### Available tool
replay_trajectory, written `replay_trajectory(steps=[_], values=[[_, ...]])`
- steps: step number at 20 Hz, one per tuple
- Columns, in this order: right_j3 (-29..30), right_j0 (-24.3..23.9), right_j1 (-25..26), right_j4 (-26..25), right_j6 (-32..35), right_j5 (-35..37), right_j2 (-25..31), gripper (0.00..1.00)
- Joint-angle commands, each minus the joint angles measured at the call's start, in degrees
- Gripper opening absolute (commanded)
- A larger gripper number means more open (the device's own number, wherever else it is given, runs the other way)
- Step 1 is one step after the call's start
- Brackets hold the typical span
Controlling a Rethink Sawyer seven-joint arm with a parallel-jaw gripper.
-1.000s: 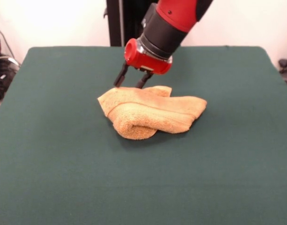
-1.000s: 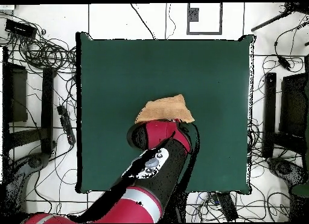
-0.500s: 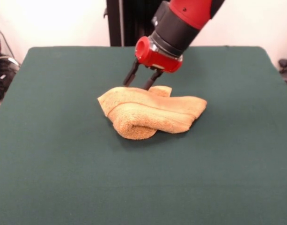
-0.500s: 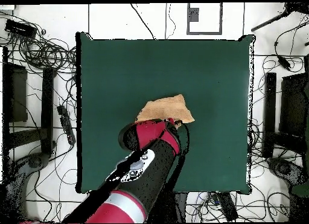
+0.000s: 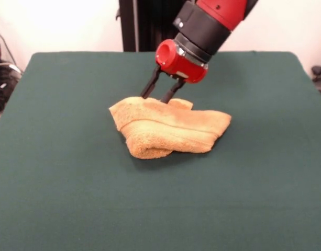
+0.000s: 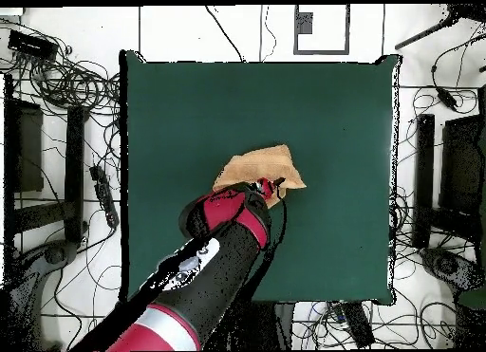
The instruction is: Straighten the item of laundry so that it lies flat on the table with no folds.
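My gripper grabs the towel by its exposed upper edge (image 5: 155, 100) next, since the towel's front edge (image 5: 150, 151) is rolled under its own folds.
The item of laundry (image 5: 170, 129) is an orange-tan towel, bunched and folded over itself near the middle of the table (image 5: 55, 172). Its front edge is rolled under. My gripper (image 5: 155, 99) comes down at a slant from the upper right, open, and both dark fingertips touch the towel's far edge with a gap between them. In the overhead view the towel (image 6: 261, 164) shows just beyond the red wrist, and the arm hides its near part. The gripper (image 6: 271, 186) shows there only as small tips at the towel's edge.
The dark green table (image 6: 190, 101) reaches well past the towel on every side. Cables, black stands and equipment lie on the floor around the table (image 6: 66, 83). A black post stands behind the table's far edge (image 5: 128, 26).
The gripper moved sideways along the towel's far edge and rose a little. The towel's rolled front fold has flattened and been pushed forward a little.
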Motion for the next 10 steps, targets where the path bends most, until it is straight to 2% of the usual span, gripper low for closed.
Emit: replay_trajectory(steps=[1,6,10], values=[[-4.31,2.0,6.45,1.03,12.67,-6.95,-0.45,1.0],[-4.75,1.19,9.9,1.65,11.99,-10.95,-1.3,1.0],[-4.07,-1.07,9.8,2.29,11.9,-13.97,0.62,1.0]])
